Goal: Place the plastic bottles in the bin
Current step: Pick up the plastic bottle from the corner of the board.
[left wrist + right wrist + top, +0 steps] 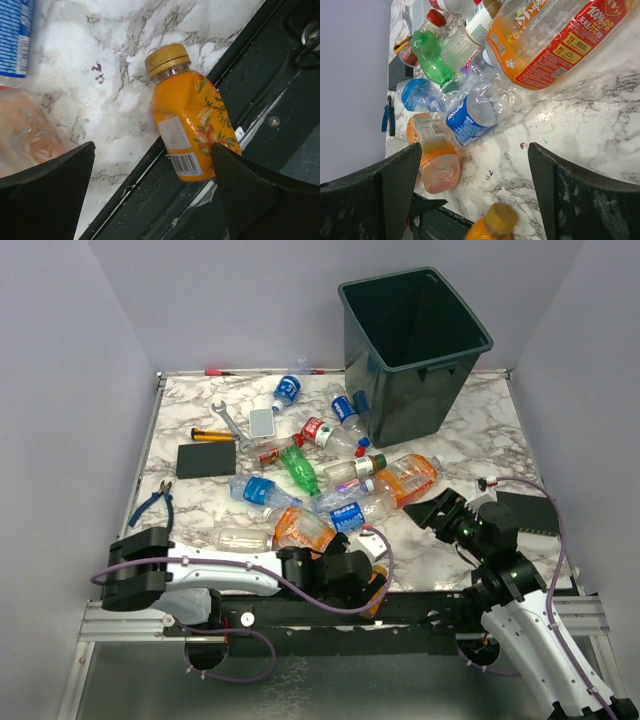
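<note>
The left gripper should next grab the body of the orange juice bottle near the bottle's base, which leaves the bottle's yellow cap free.
Several plastic bottles lie heaped mid-table in front of the dark bin, which stands at the back right. A small orange bottle with a yellow cap lies across the table's near edge. My left gripper hangs open over its base end, and the right-hand finger is beside the base. The same bottle's cap shows low in the right wrist view. My right gripper is open above bare marble, near a blue-labelled clear bottle and a squashed orange one. Neither gripper holds anything.
A wrench, blue-handled pliers, a black slab and a small grey slab lie on the left half of the table. Another dark slab lies at the right edge. A black rail runs below the table's near edge.
</note>
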Robot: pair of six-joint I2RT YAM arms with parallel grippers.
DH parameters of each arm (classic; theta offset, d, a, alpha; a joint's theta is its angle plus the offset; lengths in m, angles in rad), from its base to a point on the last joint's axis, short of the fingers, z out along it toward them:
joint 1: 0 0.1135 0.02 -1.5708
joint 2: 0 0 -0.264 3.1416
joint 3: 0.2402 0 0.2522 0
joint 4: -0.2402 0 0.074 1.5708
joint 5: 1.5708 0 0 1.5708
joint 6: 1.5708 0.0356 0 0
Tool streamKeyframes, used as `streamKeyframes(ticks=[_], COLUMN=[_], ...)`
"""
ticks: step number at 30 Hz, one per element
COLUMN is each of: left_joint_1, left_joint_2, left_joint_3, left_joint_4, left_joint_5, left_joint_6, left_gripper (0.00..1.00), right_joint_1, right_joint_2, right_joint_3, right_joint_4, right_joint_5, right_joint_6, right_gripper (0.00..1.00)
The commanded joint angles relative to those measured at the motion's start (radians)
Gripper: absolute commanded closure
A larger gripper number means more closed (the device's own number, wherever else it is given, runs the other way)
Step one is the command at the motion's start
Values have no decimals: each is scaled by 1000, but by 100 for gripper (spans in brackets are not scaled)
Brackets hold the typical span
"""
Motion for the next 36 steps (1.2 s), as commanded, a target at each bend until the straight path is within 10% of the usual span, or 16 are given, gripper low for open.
streamKeyframes(ticks=[1, 15, 28, 36], left_joint_1=[-7, -9, -9, -9], left_joint_2=[124, 262, 211, -11], left_joint_3=[55, 72, 55, 25], left_joint_4=[-6, 48, 49, 134], left_joint_5=[42, 110, 62, -57], left_joint_6=[-22, -5, 15, 96], left_gripper=[1, 4, 53, 65], right_joint_1=[1, 1, 1, 1], right_joint_2=[-9, -40, -21, 38], right_joint_3=[-13, -18, 1, 125], right_joint_4=[-40, -87, -63, 37], right_joint_5=[10, 6, -20, -255], right_joint_6=[19, 19, -2, -114], right_gripper=[10, 10, 10, 12])
